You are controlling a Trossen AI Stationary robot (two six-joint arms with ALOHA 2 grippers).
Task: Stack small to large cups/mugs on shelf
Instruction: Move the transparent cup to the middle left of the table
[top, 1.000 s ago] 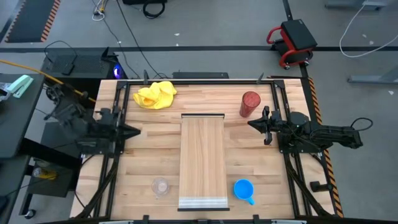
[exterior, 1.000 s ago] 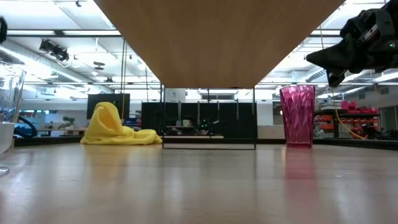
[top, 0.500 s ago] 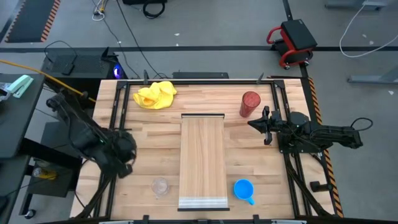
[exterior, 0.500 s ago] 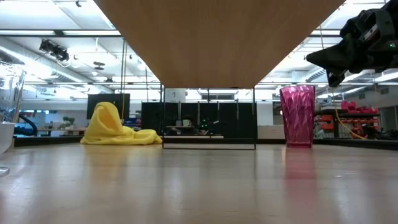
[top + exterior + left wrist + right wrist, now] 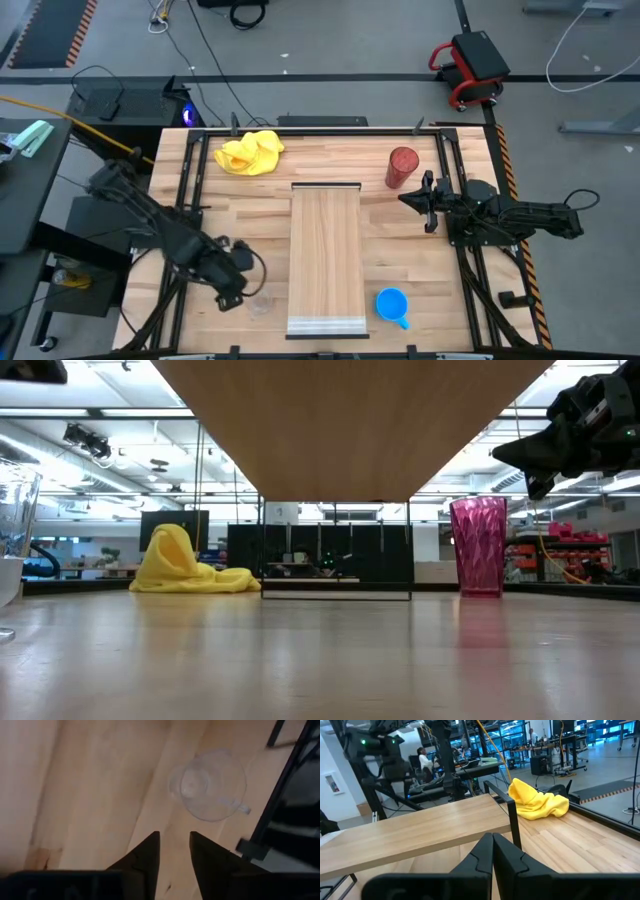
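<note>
The left gripper takes hold of the small clear glass cup by its rim (image 5: 261,300) next, to move it to the middle left of the table.
The small clear glass cup (image 5: 258,300) stands on its base on the tabletop at the near left, and also shows in the left wrist view (image 5: 207,785) and at the low view's left edge (image 5: 14,530). My left gripper (image 5: 243,285) hangs just above and beside it, pointing down, its fingers (image 5: 173,837) a little apart and empty. The blue mug (image 5: 392,303) stands at the near right. The dark red tumbler (image 5: 401,167) stands upright at the far right. The shelf (image 5: 326,255) runs down the middle. My right gripper (image 5: 404,198) is shut near the tumbler, touching nothing.
A yellow cloth (image 5: 250,152) lies crumpled at the far left of the table. The shelf stands raised on a thin black frame (image 5: 335,595), and its underside (image 5: 350,420) fills the top of the low view. Black rails (image 5: 185,190) run along both table sides.
My left gripper has swung from the table's left edge toward the near edge and inward, toward the clear glass cup, and has tipped to point down at the tabletop. The cups and the shelf have stayed where they were.
</note>
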